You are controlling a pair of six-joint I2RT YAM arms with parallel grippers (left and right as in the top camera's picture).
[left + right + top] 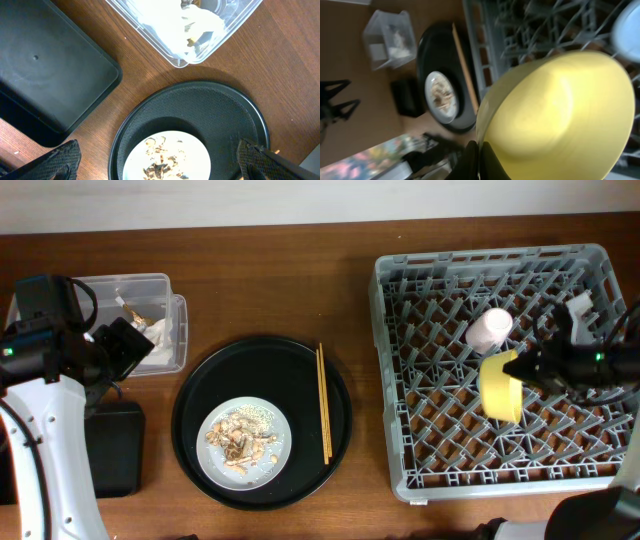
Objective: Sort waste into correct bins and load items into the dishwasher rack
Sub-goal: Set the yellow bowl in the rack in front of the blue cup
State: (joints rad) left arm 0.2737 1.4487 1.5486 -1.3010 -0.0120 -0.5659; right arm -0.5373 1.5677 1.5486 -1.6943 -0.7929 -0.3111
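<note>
I need to keep hold of the yellow bowl (500, 386) (560, 110) with my right gripper and should move it about 6 cm down and about 6 cm to the right until it sits among the rack wires, because the bowl's lower edge is hanging above the tops of the pegs. Only then will it be time to let go.
My right gripper (522, 370) is shut on the rim of the yellow bowl (500, 386), holding it on edge over the grey dishwasher rack (420, 380); the bowl fills the right wrist view (555, 115), with the fingers (479, 157) pinching its rim. The pink cup (489, 328) lies in the rack. My left gripper (128, 345) is open and empty beside the clear box (165, 285), which holds paper wrappers (185, 25). The grey-white plate (215, 455) with food scraps (242, 440) and the chopsticks (324, 402) lie on the round black tray (262, 355). The light-blue cup is not clearly visible.
The shallow black rectangular tray (112, 450) lies at the left, below the clear box, and shows in the left wrist view (45, 75). A pale round object (627, 27) sits in the rack at the right wrist view's top right edge. The table's far edge runs along the top.
</note>
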